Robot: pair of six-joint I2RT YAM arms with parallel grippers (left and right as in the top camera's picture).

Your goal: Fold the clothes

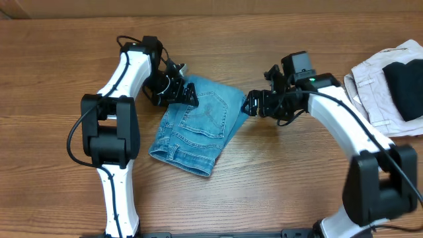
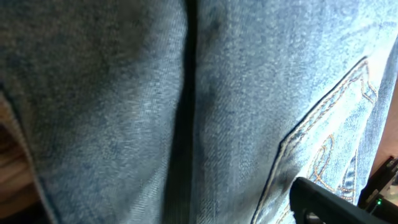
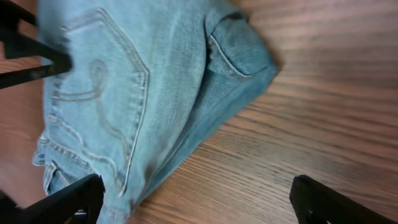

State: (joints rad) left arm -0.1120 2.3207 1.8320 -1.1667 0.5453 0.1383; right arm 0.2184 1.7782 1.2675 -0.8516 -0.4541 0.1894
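Observation:
My right gripper will next grab the folded jeans by their edge facing the black garment [image 3: 200,134] to stack them there still folded.
The light-blue jeans [image 1: 197,124] lie folded into a compact bundle in the middle of the table, a stitched back pocket facing up. My left gripper [image 1: 181,92] is at the bundle's far left corner. In the left wrist view the denim [image 2: 124,106] fills the frame, and only one finger [image 2: 326,200] shows, set wide to the right, so the jaws look open. My right gripper [image 1: 252,104] is open at the bundle's right edge. In the right wrist view its fingers [image 3: 193,202] straddle the edge of the jeans [image 3: 124,81].
An off-white garment [image 1: 373,86] with a black garment [image 1: 406,84] on top lies at the table's right edge. Bare wood table [image 1: 277,185] surrounds the jeans.

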